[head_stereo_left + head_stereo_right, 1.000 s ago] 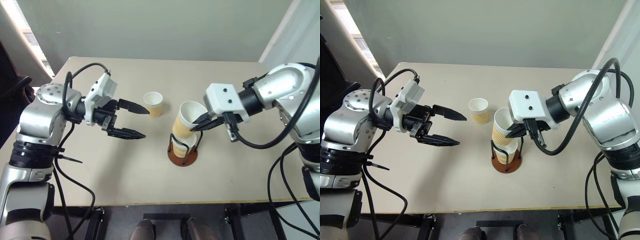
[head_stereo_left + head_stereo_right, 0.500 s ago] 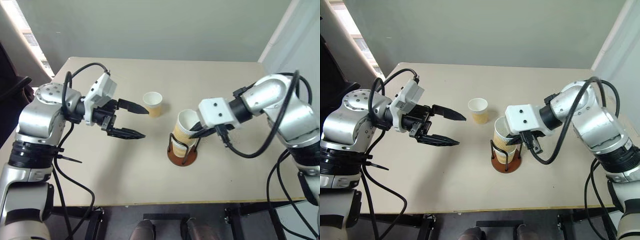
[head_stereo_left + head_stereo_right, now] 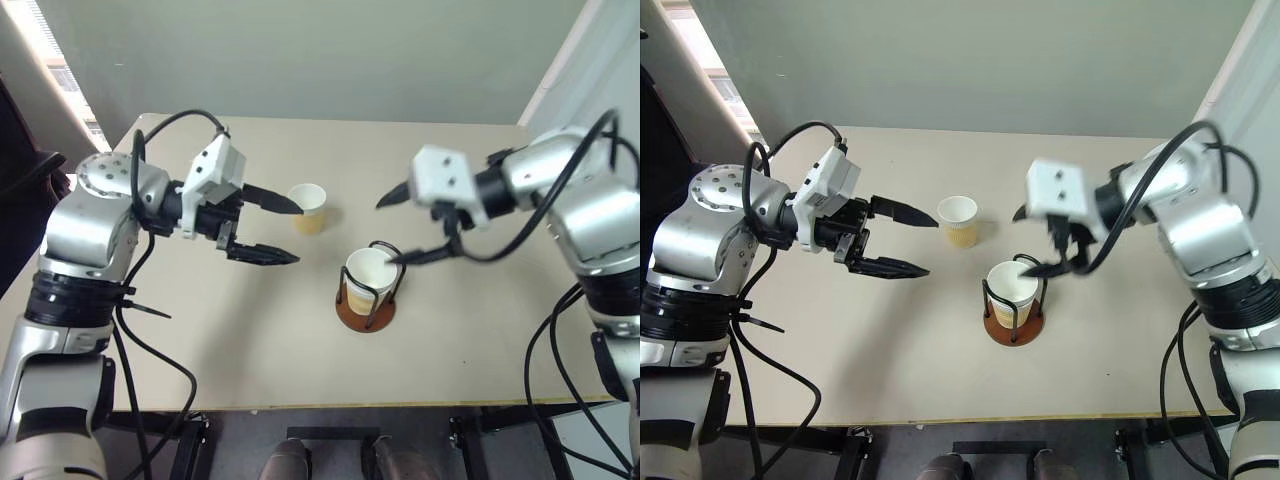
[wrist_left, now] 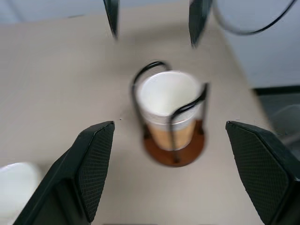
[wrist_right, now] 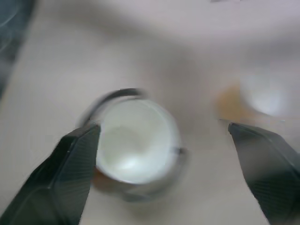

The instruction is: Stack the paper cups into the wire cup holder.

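Observation:
The lone paper cup's sloping round body (image 3: 309, 221) gets narrower toward the bottom. My left gripper needs to pinch the cup's open rim next, because the cup's thin side has two facing sides to hold there.
The wire cup holder (image 3: 365, 313) stands mid-table on its reddish-brown base, with paper cups (image 3: 368, 274) nested upright between its black arches. One more paper cup (image 3: 307, 207) stands alone on the table behind and to the left of the holder. My right gripper (image 3: 386, 233) hovers open just above and behind the holder, holding nothing; its fingers are apart from the cup rim. My left gripper (image 3: 298, 234) is open and empty, pointing right, with its far fingertip just beside the lone cup. The left wrist view looks at the holder (image 4: 176, 151) and its cup (image 4: 168, 99).
The beige table (image 3: 250, 340) has bare room in front of and to the left of the holder. A grey wall rises behind the far edge. Black cables hang off both arms.
My right gripper opened and let go of the cup, which dropped into the holder onto the cup there. The right hand then lifted up and back. The left gripper stayed open.

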You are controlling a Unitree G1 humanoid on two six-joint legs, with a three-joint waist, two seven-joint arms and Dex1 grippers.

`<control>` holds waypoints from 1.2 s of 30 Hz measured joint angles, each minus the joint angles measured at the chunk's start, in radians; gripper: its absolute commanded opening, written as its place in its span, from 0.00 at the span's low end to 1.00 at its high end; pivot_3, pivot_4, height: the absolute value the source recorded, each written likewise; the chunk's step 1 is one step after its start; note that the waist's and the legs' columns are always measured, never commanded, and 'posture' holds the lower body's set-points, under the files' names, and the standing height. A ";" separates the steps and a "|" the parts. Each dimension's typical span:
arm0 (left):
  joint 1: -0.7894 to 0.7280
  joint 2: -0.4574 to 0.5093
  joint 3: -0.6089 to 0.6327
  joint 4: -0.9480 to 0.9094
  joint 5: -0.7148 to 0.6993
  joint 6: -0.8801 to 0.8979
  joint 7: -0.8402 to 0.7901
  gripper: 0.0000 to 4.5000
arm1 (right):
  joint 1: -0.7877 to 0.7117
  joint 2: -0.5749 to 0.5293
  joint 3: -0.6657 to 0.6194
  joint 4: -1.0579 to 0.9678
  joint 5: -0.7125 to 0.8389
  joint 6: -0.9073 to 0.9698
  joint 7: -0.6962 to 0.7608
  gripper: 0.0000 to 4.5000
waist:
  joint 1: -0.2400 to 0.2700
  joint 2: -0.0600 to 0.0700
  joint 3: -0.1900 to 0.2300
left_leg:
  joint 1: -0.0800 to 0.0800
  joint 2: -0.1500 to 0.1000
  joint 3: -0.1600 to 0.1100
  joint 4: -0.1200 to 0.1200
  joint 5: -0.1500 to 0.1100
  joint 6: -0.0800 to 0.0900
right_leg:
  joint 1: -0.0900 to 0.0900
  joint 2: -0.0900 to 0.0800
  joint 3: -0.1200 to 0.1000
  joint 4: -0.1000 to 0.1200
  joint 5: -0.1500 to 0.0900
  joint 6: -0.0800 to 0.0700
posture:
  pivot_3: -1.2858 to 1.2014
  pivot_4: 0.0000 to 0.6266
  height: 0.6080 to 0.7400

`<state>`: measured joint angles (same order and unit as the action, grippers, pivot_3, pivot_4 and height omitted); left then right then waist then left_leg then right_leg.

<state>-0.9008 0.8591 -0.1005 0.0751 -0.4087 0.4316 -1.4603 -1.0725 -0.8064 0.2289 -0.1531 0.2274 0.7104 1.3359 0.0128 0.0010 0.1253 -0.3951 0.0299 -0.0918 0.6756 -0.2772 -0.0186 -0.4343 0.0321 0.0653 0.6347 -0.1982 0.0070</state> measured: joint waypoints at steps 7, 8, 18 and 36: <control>-0.120 -0.096 -0.090 -0.045 0.180 -0.125 0.139 0.91 | 0.084 0.041 -0.301 -0.089 0.281 0.345 -0.139 0.99 | 0.006 0.000 0.000 | -0.001 0.000 0.001 -0.001 0.002 -0.004 | 0.001 0.000 0.000 -0.005 0.000 0.001 | 0.52 0.24 1.00; -0.133 -0.096 -0.104 -0.046 0.206 -0.148 0.145 0.91 | 0.100 0.042 -0.308 -0.101 0.305 0.368 -0.151 0.99 | 0.006 0.000 0.000 | -0.001 -0.001 0.001 -0.001 0.002 -0.004 | 0.001 0.000 0.000 -0.006 0.000 0.001 | 0.52 0.24 1.00; -0.199 -0.099 -0.335 0.187 0.651 -0.517 0.263 0.91 | 0.163 0.067 -0.405 -0.183 0.514 0.473 -0.294 0.99 | 0.002 0.000 0.000 | -0.002 -0.001 0.000 -0.001 0.000 -0.001 | 0.000 0.000 0.001 -0.004 0.000 0.002 | 0.52 0.24 1.00; -0.346 -0.274 -0.399 0.716 0.901 -0.737 0.458 0.91 | 0.227 0.040 -0.401 -0.200 0.613 0.423 -0.355 0.99 | 0.013 0.000 0.000 | -0.005 -0.002 -0.001 0.001 0.000 0.000 | -0.001 0.000 0.000 -0.006 0.000 0.004 | 0.52 0.24 1.00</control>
<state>-1.2470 0.5849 -0.4992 0.7907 0.4923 -0.3056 -1.0025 -0.8452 -0.7663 -0.1717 -0.3526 0.8400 1.1334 0.9812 0.0262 0.0012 0.1254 -0.4000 0.0283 -0.0926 0.6763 -0.2771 -0.0190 -0.4351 0.0322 0.0653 0.6283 -0.1978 0.0115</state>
